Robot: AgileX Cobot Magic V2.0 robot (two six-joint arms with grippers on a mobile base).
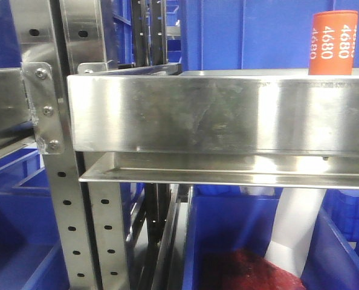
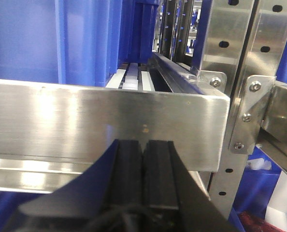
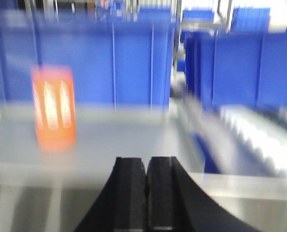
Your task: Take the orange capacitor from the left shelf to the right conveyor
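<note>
The orange battery cell (image 1: 333,42) has to be carried to the right conveyor. My right gripper needs to grab it by its numbered sides next.
The orange battery cell (image 1: 333,42) stands upright on the right shelf (image 1: 216,115), its top poking above the steel tray's front wall at the far right of the front view. In the blurred right wrist view the orange battery cell (image 3: 54,107) stands on the shelf surface (image 3: 124,130), up and to the left of my right gripper (image 3: 146,162), which is shut and empty. My left gripper (image 2: 144,144) is shut and empty too, close in front of the steel tray's front wall (image 2: 100,121). The right conveyor is out of view.
Blue plastic bins (image 1: 270,36) stand behind the shelf and more blue bins (image 1: 240,241) sit below it, one holding a white piece (image 1: 297,226) and something red. Perforated steel uprights (image 1: 64,199) with a bolted bracket (image 1: 43,109) flank the tray on the left.
</note>
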